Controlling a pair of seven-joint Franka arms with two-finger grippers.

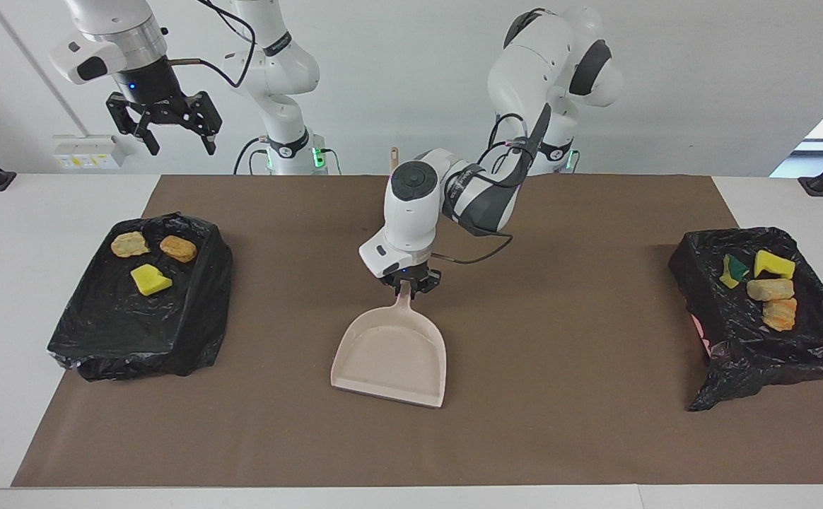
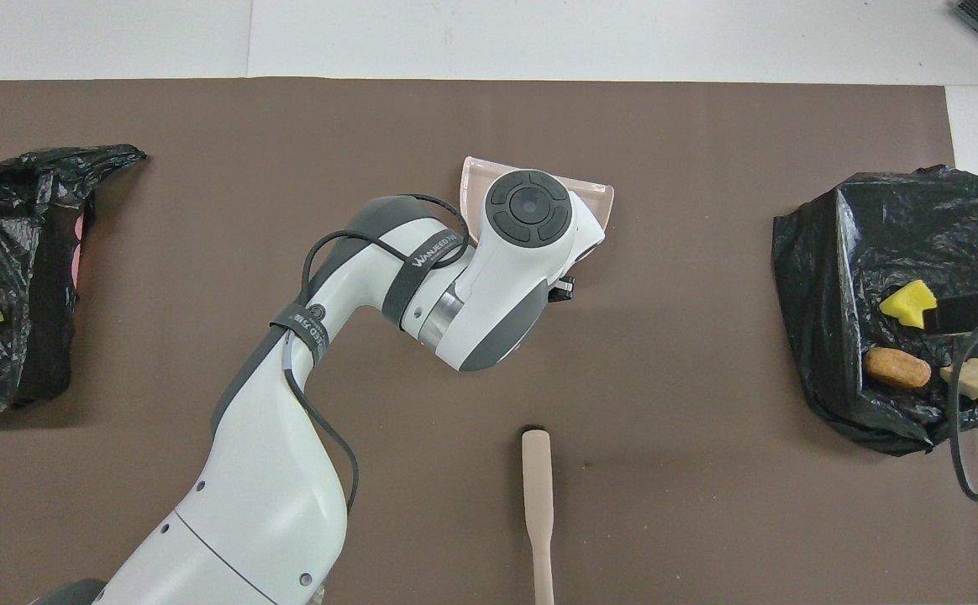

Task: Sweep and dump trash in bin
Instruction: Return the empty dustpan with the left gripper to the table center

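Observation:
The dustpan's rim rests low on the brown mat and the dustpan would stay there, so it is now time to open my left gripper.
The beige dustpan [image 1: 392, 353] lies empty on the brown mat at mid-table, and its rim shows in the overhead view [image 2: 474, 178]. My left gripper [image 1: 409, 285] is shut on its handle. The trash lies in two black-bagged bins. The bin [image 1: 136, 325] at the right arm's end holds a yellow sponge piece [image 1: 150, 281] and two tan lumps [image 1: 178, 248]. The bin [image 1: 744, 332] at the left arm's end holds a green-backed sponge [image 1: 734, 271], a yellow piece [image 1: 773, 264] and two lumps [image 1: 779, 313]. My right gripper [image 1: 182, 147] hangs open and empty, high over its bin.
The beige brush [image 2: 537, 496] lies on the mat nearer to the robots than the dustpan. The brown mat [image 1: 560, 424] covers most of the white table. The left arm's wrist [image 2: 422, 269] hides most of the dustpan in the overhead view.

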